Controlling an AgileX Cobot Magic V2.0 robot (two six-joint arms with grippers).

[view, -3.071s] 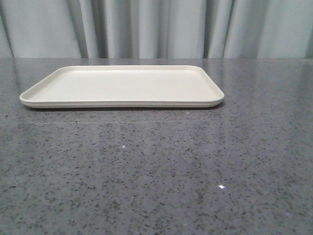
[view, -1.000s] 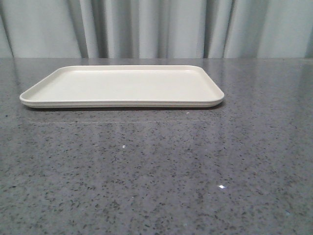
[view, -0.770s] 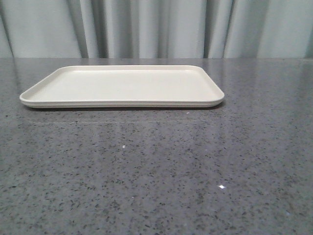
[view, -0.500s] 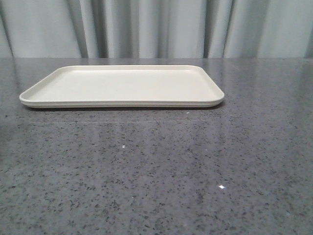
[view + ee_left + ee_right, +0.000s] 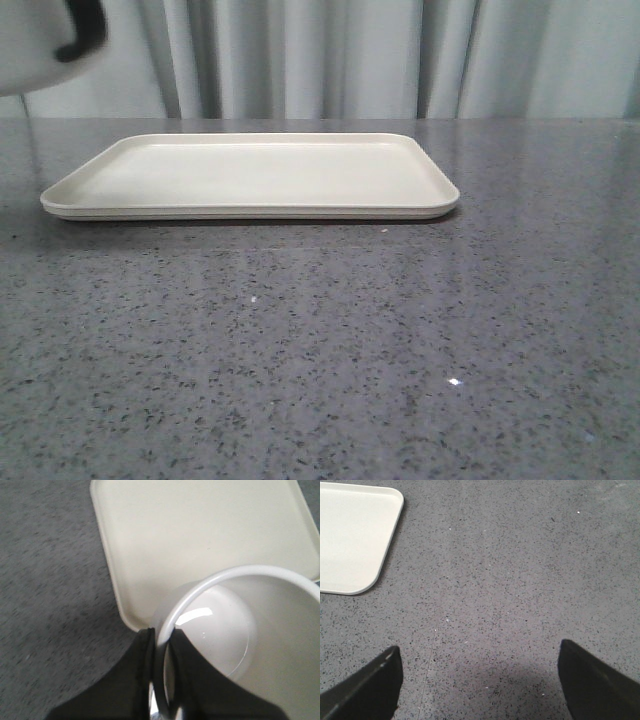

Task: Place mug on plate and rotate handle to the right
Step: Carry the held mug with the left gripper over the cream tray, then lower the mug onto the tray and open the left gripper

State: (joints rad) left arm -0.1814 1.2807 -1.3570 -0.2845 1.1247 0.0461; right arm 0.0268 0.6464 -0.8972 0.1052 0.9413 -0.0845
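Observation:
I need to move the white mug about 15 cm across, farther over the cream plate, and lower it about 9 cm with my left gripper before I let go, because in the front view it hangs high above the corner of the plate.
The white mug (image 5: 30, 45) shows at the top left corner of the front view, held in the air, with part of its black handle (image 5: 85, 35) on its right side. In the left wrist view my left gripper (image 5: 162, 635) is shut on the mug's rim (image 5: 220, 577), one finger inside and one outside, and I look down into the mug (image 5: 225, 625). It hangs above a corner of the cream plate (image 5: 200, 530). The plate (image 5: 250, 175) lies flat on the grey table. My right gripper (image 5: 480, 675) is open and empty above bare table, right of the plate's corner (image 5: 350, 540).
The grey speckled table (image 5: 330, 340) stretches in front of and right of the plate. Pale curtains (image 5: 330, 55) hang behind the table's far edge.
The mug has come into the front view at the top left corner, carried in from the left. The plate has not moved.

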